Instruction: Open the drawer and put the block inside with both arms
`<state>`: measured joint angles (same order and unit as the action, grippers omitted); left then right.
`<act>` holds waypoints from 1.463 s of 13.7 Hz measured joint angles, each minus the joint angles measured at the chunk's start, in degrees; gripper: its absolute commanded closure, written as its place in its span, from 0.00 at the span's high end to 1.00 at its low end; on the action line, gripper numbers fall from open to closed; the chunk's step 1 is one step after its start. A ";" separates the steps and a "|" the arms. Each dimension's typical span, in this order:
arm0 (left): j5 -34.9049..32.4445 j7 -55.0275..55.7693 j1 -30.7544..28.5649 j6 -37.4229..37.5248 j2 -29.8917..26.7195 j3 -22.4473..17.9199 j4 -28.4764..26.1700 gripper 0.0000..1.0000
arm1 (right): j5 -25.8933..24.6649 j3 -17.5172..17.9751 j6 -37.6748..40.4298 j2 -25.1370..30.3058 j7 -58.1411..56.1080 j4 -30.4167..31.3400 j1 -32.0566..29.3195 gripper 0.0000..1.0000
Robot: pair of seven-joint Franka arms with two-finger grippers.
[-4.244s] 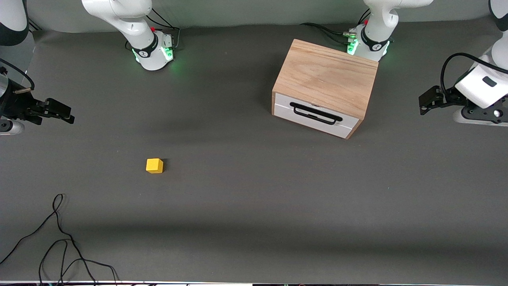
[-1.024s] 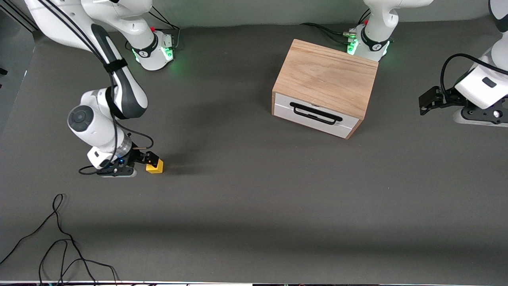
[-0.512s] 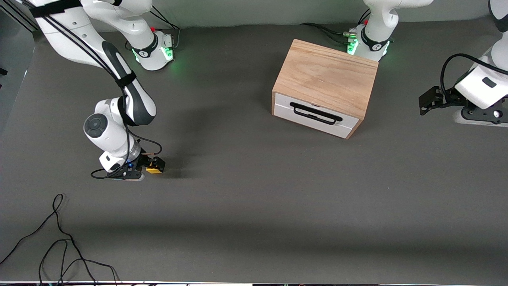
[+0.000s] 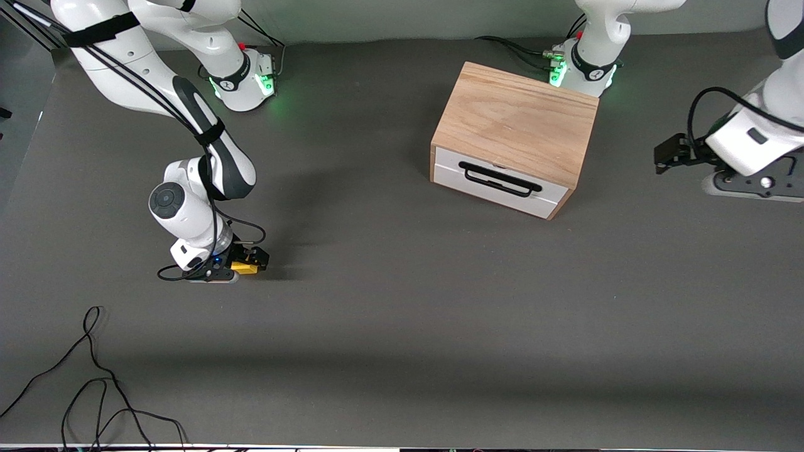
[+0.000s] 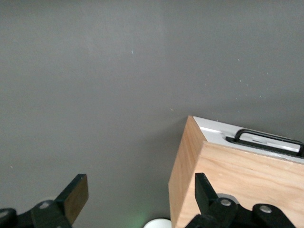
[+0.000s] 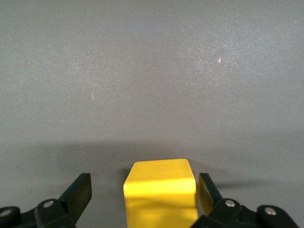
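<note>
The yellow block sits between my fingers, level with them, so it is time for my right gripper to close on it.
The yellow block lies on the grey table toward the right arm's end. My right gripper is down at the table, open, with one finger on each side of the block; the right wrist view shows the block between the fingers with a gap on both sides. The oak box stands near the left arm's base, its white drawer shut, black handle facing the front camera. My left gripper hovers open and empty beside the box, which also shows in the left wrist view.
A loose black cable lies on the table near the front camera at the right arm's end. The green-lit arm bases stand along the table's edge farthest from the front camera.
My right gripper has come down to the table so its fingers now straddle the block. My left gripper has shifted slightly toward the box. The drawer has not moved.
</note>
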<state>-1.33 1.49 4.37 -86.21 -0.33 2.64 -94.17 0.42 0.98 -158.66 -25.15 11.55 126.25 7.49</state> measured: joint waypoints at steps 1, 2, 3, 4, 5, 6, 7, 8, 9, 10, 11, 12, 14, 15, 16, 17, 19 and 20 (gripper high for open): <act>0.23 3.96 0.26 0.21 0.38 0.57 -0.04 1.00 | 0.00 0.00 -0.02 0.00 0.03 -0.01 0.00 0.90; 0.42 9.07 0.70 0.21 1.01 1.50 -0.11 1.00 | 0.00 0.00 -0.03 0.00 0.04 -0.02 0.00 0.71; 0.66 15.17 1.48 0.17 1.91 2.69 -0.23 1.00 | 0.00 -0.02 -0.03 0.00 0.05 -0.03 0.00 0.54; 1.03 22.50 2.63 0.01 3.15 4.01 -0.39 1.00 | 0.00 -0.03 -0.03 0.00 0.05 -0.03 -0.01 0.40; 1.26 30.53 4.19 -0.50 4.80 5.30 -0.51 1.00 | 0.00 -0.05 -0.03 0.00 0.05 -0.04 -0.01 0.31; 1.35 37.32 5.97 -1.75 6.60 6.32 -0.58 1.00 | 0.00 -0.06 -0.03 0.00 0.05 -0.05 -0.01 0.29; 1.38 43.07 7.91 -3.23 8.56 6.91 -0.62 1.00 | 0.00 -0.05 -0.03 0.00 0.05 -0.06 0.00 0.29; 1.50 48.55 9.73 -4.83 10.55 7.15 -0.65 1.00 | 0.00 -0.05 -0.03 0.00 0.05 -0.06 0.00 0.29; 1.81 54.47 11.11 -6.61 12.56 7.21 -0.69 1.00 | 0.00 -0.05 -0.03 0.00 0.05 -0.08 0.00 0.29; 2.08 60.20 12.14 -8.29 14.67 7.21 -0.74 1.00 | 0.00 -0.05 -0.03 0.02 0.05 -0.13 0.00 0.29; 2.19 64.95 13.04 -9.59 16.90 7.22 -0.78 1.00 | 0.00 -0.05 -0.03 0.08 0.05 -0.28 0.00 0.29; 2.27 68.41 13.98 -10.66 19.21 7.23 -0.83 1.00 | 0.00 -0.05 -0.03 0.34 0.05 -0.47 0.00 0.29; 2.40 73.35 16.24 -12.31 23.30 7.25 -0.89 1.00 | 0.00 -0.05 1.40 1.78 0.05 -1.11 0.00 0.29; 2.49 75.31 17.38 -13.05 25.02 7.26 -0.91 1.00 | 0.00 -0.05 3.83 3.00 0.05 -1.87 0.00 0.29; 2.72 76.68 18.28 -13.71 26.38 7.26 -0.89 1.00 | -0.01 -0.05 7.28 4.61 0.05 -3.01 0.00 0.29; 3.14 77.62 18.90 -13.90 27.43 7.27 -0.88 1.00 | -0.01 -0.05 11.31 6.48 -0.02 -4.41 0.00 0.29; 4.36 78.27 19.22 -13.89 28.64 7.24 -0.97 1.00 | -0.03 -0.05 20.26 10.54 -0.63 -7.80 0.01 0.29; 4.73 78.31 19.22 -13.79 28.87 7.16 -1.20 1.00 | -0.04 -0.10 25.35 12.49 -1.14 -10.02 0.01 0.29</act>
<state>3.39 79.80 23.59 -100.00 28.54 9.81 -95.37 0.38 0.88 -133.32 -12.66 10.41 116.23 7.50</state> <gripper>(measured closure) 0.000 0.449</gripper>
